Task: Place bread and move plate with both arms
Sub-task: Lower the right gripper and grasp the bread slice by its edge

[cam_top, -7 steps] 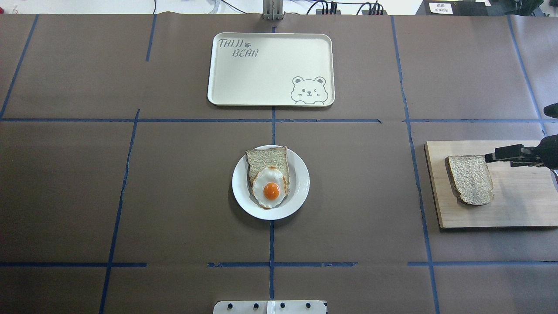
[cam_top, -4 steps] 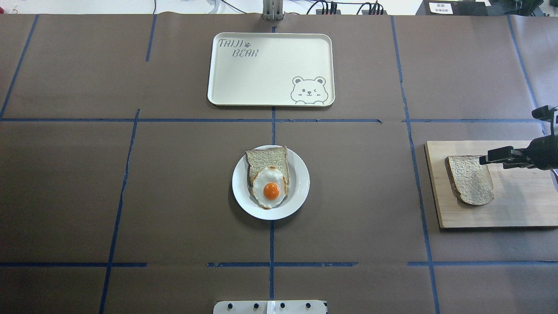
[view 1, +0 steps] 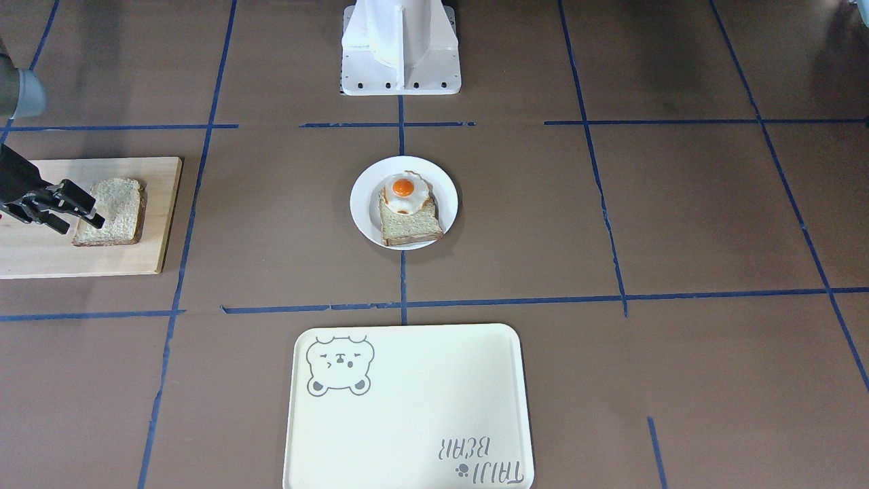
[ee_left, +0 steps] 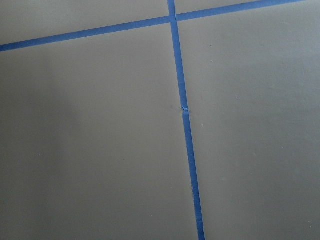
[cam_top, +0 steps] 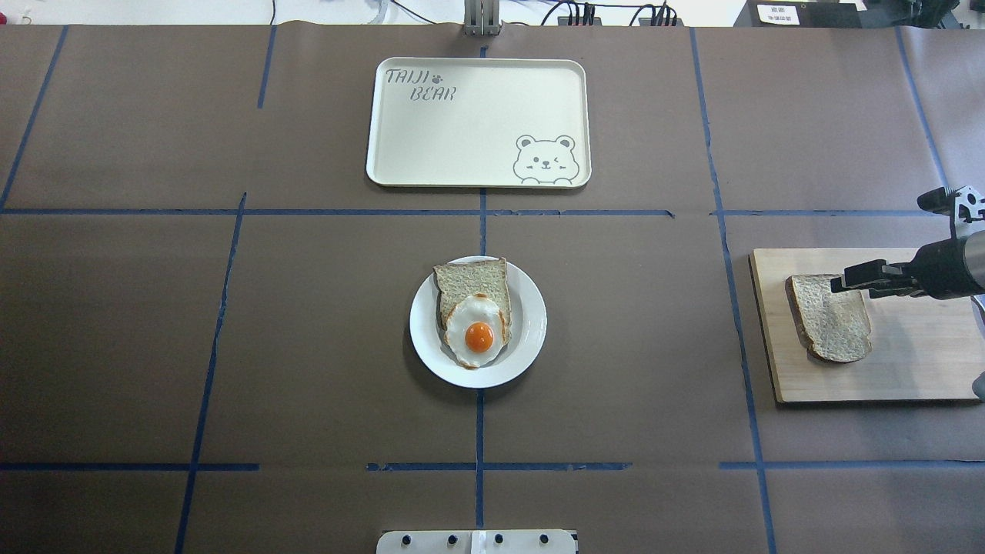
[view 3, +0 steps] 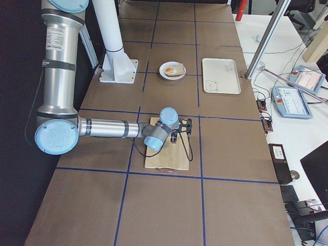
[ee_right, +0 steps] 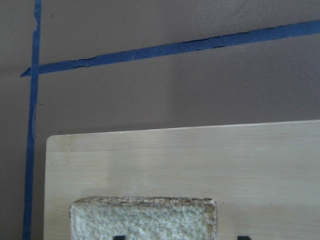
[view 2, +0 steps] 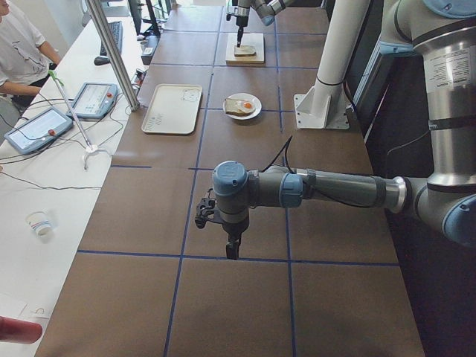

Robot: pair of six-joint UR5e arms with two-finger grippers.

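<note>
The speckled tan bread should go on top of the egg on the plate, so my right gripper will grip it by its crust edge (ee_right: 142, 201) next.
The coarse tan bread (cam_top: 831, 323) lies flat on a wooden board (cam_top: 916, 362) at the right edge of the table. My right gripper (cam_top: 840, 278) hangs over the bread's far right part, jaws open. In the right wrist view its fingertips (ee_right: 118, 238) straddle the bread's right edge. In the front view the gripper (view 1: 83, 223) sits at the bread's (view 1: 115, 210) edge. The white plate (cam_top: 531, 323) holds the egg-topped slice (cam_top: 473, 308) at the table's middle. My left gripper (view 2: 232, 251) shows only in the exterior left view, above bare table; I cannot tell its state.
A cream bear tray (cam_top: 477, 123) lies at the far side, beyond the plate. The white pedestal base (view 1: 400, 47) stands at the near side. Blue tape lines cross the brown table cover.
My right gripper has moved down over the bread's right part, with only a small sideways shift. The bread, plate and tray have not moved.
</note>
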